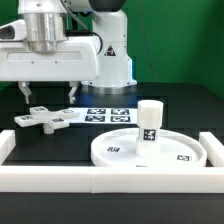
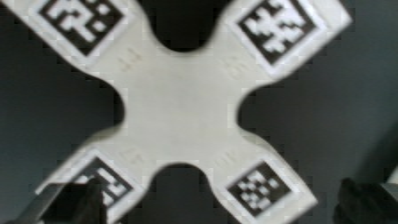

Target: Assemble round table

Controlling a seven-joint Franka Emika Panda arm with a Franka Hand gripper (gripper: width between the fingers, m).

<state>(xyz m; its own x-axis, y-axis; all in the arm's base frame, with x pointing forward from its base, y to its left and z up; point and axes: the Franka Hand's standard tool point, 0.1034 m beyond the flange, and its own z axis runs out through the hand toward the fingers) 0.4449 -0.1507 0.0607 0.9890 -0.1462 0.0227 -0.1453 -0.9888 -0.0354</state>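
The robot's gripper isn't ready to close on the cross-shaped foot piece (image 1: 45, 119) and should move lower first. Its fingers are above the piece in the exterior view, so they would miss it if they closed now.
The flat white cross-shaped foot piece (image 1: 45, 119) lies on the black table at the exterior view's left. In the wrist view it (image 2: 187, 100) fills the picture, with a square tag on each arm. My gripper (image 1: 48, 93) hangs just above it, open and empty, one finger on each side. In the wrist view the gripper (image 2: 217, 208) shows only its dark fingertips (image 2: 71, 205) at the picture's edge, wide apart beside the foot piece. The large round disc (image 1: 120, 152) lies at the exterior view's right. The short cylindrical leg (image 1: 150, 122) stands upright on it.
The marker board (image 1: 110, 115) lies flat between the foot piece and the disc, in front of the arm's base (image 1: 110, 60). A white straight-walled rim (image 1: 100, 180) runs along the front and up both sides of the work area.
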